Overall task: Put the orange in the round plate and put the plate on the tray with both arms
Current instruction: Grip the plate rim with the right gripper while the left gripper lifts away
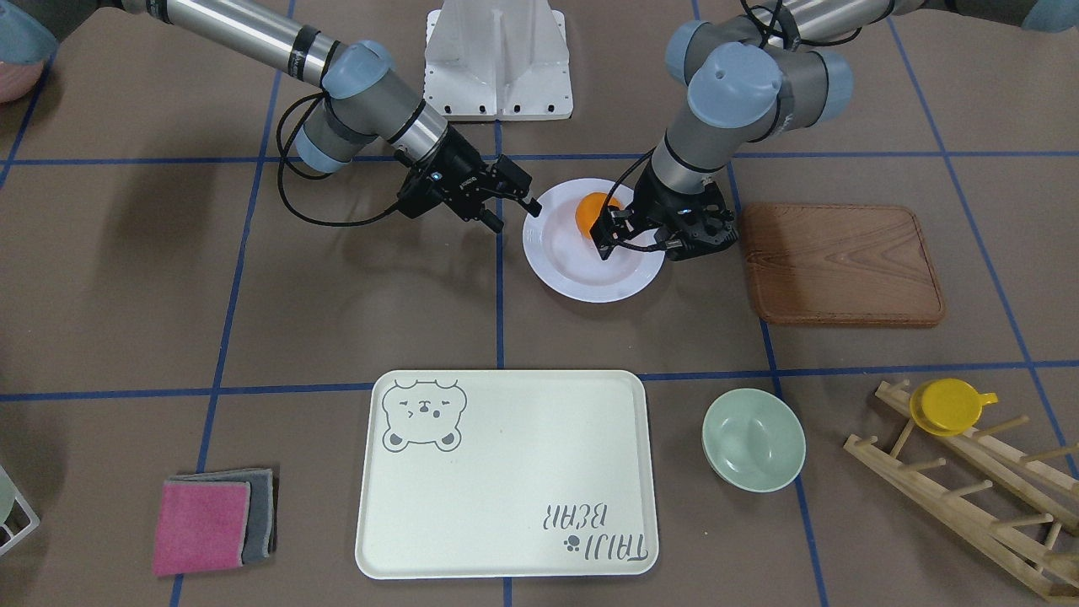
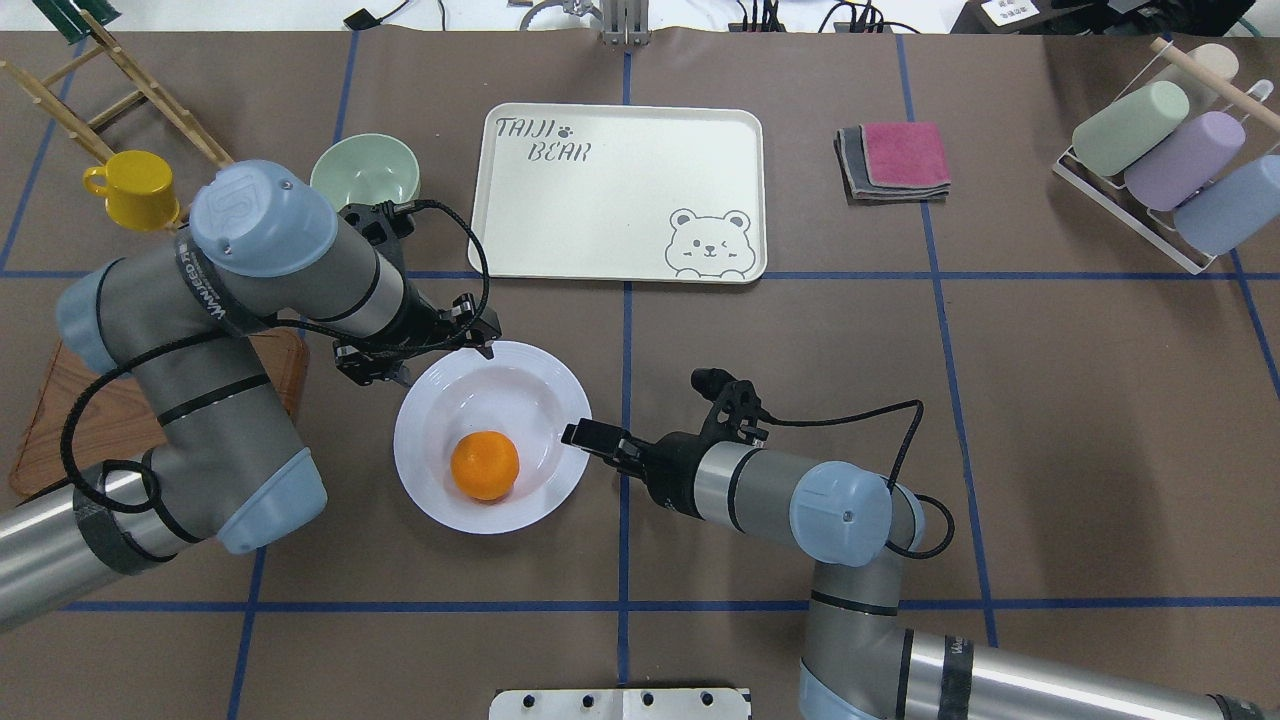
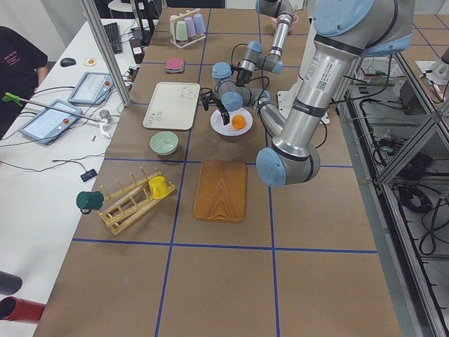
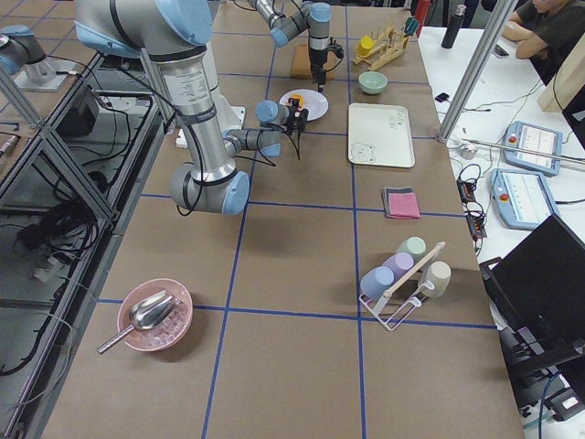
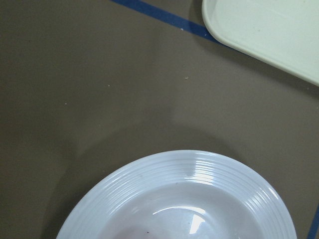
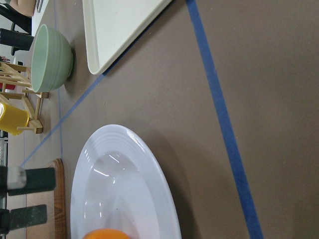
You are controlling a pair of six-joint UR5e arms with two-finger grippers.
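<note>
My right gripper should go about 3 cm across toward the plate's near rim (image 1: 528, 234) (image 6: 167, 191) and about 1 cm down before it closes on the plate, because the plate's rim is not yet between its open fingers.
The orange (image 2: 485, 465) lies inside the white round plate (image 2: 520, 385), on the side nearer the robot. In the front view the orange (image 1: 593, 211) sits in the plate (image 1: 582, 274) partly behind my left gripper (image 1: 609, 232). That gripper hangs open over the plate's edge beside the wooden board, and its two fingers (image 6: 27, 179) show apart in the right wrist view. My right gripper (image 1: 516, 216) is open at the opposite rim, holding nothing. The cream tray (image 1: 506, 506) lies empty beyond the plate, away from the robot.
A brown wooden board (image 1: 843, 261) lies just beside the left gripper. A pale green bowl (image 1: 753, 438) stands next to the tray. A yellow cup (image 1: 948, 406) sits on a wooden rack. Folded pink and grey cloths (image 1: 211, 523) and a rack of cups (image 2: 1160, 150) lie on the right arm's side.
</note>
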